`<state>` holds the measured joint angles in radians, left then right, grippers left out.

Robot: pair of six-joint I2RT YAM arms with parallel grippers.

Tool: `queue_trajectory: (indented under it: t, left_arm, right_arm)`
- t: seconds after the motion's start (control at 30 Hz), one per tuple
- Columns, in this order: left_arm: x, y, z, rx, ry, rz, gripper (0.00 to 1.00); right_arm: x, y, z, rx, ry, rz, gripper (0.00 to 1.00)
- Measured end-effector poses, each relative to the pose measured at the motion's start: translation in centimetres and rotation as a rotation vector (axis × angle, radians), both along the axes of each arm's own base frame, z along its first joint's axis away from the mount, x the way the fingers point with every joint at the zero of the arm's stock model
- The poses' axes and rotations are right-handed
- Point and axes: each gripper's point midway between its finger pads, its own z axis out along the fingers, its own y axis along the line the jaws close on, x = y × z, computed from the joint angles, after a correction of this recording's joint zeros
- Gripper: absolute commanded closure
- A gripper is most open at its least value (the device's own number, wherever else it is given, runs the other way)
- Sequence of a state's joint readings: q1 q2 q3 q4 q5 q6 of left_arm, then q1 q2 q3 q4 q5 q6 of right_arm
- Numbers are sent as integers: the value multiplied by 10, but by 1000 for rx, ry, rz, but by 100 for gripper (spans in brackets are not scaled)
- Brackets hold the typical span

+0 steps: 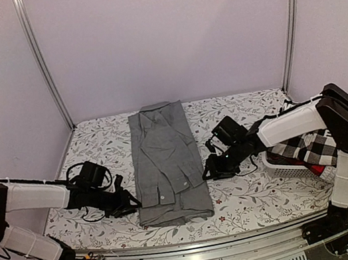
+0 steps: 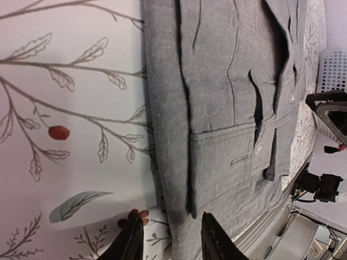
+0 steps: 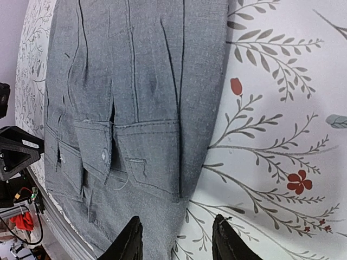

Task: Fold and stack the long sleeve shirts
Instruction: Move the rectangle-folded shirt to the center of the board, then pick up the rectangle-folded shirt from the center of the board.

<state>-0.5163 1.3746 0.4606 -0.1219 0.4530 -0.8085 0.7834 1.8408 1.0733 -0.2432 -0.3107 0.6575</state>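
My left gripper would catch only the very edge [image 1: 140, 208] [image 2: 175, 233] of the shirt if it closed now, because my fingers aren't far enough to the right yet. I should first go about 2 cm to the right.
A mid-grey long sleeve shirt [image 1: 167, 165] lies folded into a long narrow strip on the middle of the table, collar at the far end, cuffed sleeves laid over it. My left gripper [image 1: 131, 201] is open at the strip's near left edge; in the left wrist view [image 2: 172, 241] its jaws straddle the shirt's edge [image 2: 227, 108]. My right gripper [image 1: 207, 172] is open at the strip's near right edge; in the right wrist view [image 3: 176, 241] its jaws straddle that edge of the shirt [image 3: 135, 81]. A black-and-white checked shirt [image 1: 305, 147] and a red-and-black checked one [image 1: 320, 168] lie in the basket.
A white slatted basket [image 1: 278, 167] stands at the right edge of the table under my right arm. The table wears a white cloth with leaf and flower print [image 1: 253, 197]. A metal rail [image 1: 202, 249] runs along the near edge.
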Motion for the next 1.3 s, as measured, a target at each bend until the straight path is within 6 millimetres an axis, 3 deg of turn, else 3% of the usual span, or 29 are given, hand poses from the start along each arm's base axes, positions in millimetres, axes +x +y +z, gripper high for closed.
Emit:
queue_trajectory:
  t: [0.27, 0.73, 1.1, 1.3]
  left_arm:
    - [7, -11, 0, -43, -15, -39, 64]
    - [4, -20, -2, -80, 2, -66, 75]
    - [4, -23, -4, -88, 9, -70, 99]
    - [5, -26, 5, -101, 2, -76, 100]
  right_arm:
    - [1, 8, -11, 42, 32, 1, 61]
    - [-1, 18, -16, 83, 56, 18, 70]
    - [-1, 17, -20, 78, 64, 7, 99]
    - [0, 17, -19, 70, 60, 11, 100]
